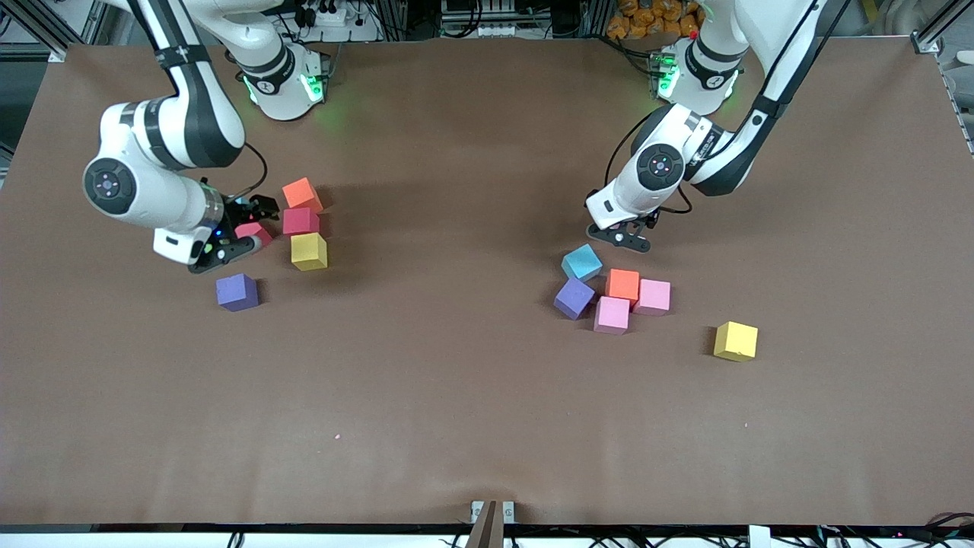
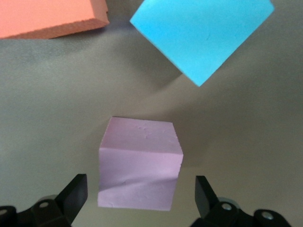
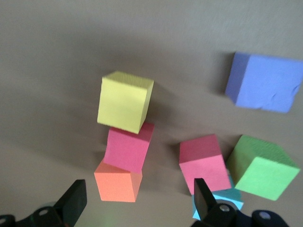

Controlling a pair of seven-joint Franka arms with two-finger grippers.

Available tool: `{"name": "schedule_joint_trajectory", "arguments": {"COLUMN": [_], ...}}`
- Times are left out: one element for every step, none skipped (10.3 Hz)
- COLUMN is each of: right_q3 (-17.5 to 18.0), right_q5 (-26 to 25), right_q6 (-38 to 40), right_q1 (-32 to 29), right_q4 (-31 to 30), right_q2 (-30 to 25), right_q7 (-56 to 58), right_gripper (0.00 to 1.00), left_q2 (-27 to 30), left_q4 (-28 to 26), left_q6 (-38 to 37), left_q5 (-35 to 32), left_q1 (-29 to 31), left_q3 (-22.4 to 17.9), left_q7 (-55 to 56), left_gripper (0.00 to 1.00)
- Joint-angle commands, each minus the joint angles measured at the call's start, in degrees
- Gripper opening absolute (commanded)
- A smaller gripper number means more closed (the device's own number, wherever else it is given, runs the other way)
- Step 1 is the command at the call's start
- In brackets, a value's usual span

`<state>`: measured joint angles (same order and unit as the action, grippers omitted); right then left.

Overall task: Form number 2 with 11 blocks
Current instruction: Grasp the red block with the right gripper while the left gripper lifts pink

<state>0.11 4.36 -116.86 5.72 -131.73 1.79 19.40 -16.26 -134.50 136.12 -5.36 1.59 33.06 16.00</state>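
Observation:
The pale pink block is lined up between my left gripper's fingers, but they are not yet low enough around it, so my left gripper needs to move a little lower before it closes on it.
The blocks lie in two loose clusters. Toward the left arm's end are a light blue block [image 1: 581, 262], purple [image 1: 574, 297], orange [image 1: 623, 285], two pink [image 1: 654, 296] [image 1: 612, 314] and a lone yellow [image 1: 736, 340]. My left gripper [image 1: 622, 234] [image 2: 140, 196] is open, its fingers on either side of a pale pink block [image 2: 140, 163], apart from it. Toward the right arm's end are orange [image 1: 302, 194], red [image 1: 300, 221], yellow [image 1: 308, 251], purple [image 1: 237, 291] and another red [image 1: 253, 232]. My right gripper [image 1: 245, 226] [image 3: 138, 203] is open and empty there. A green block [image 3: 262, 165] shows only in the right wrist view.
The brown table [image 1: 456, 380] stretches wide between the two clusters and toward the front camera. A small metal bracket [image 1: 492, 511] sits at the table's near edge. A second light blue block [image 3: 218, 201] lies beside the right gripper's finger.

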Motion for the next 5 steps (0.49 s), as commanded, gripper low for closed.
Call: {"name": "schedule_joint_trajectory", "arguments": {"right_q3": [-0.29,-0.29,-0.29,-0.29,-0.29], "right_q5": [0.82,0.82,0.82,0.82,0.82], "right_q6": [-7.55,-10.2,-10.75,-12.24,-16.34], "right_q1": [0.96,1.83,2.01,2.19,3.58], "right_q4": [-6.32,-7.74,-8.01,-9.49,-12.12], "right_q2": [-1.53,-1.01,-0.22,-0.21,-0.3], "right_q7": [0.55,0.11,-0.42,-1.12,-2.17], "right_gripper": [1.0,1.0,1.0,1.0,1.0], "left_q2": [-0.7,-0.7,-0.88,-1.05,-1.06], "left_q4": [-0.67,-0.67,-0.76,-0.76,-0.85], "left_q6": [1.78,1.78,1.78,1.7,1.7], "left_q5": [-1.67,-1.75,-1.76,-1.76,-1.76], "left_q1": [-0.01,0.16,0.17,0.17,0.17], "left_q3": [0.25,0.25,0.25,0.25,0.25], "left_q7": [1.84,1.84,1.84,1.84,1.84], "left_gripper": [1.0,1.0,1.0,0.96,0.89]}}
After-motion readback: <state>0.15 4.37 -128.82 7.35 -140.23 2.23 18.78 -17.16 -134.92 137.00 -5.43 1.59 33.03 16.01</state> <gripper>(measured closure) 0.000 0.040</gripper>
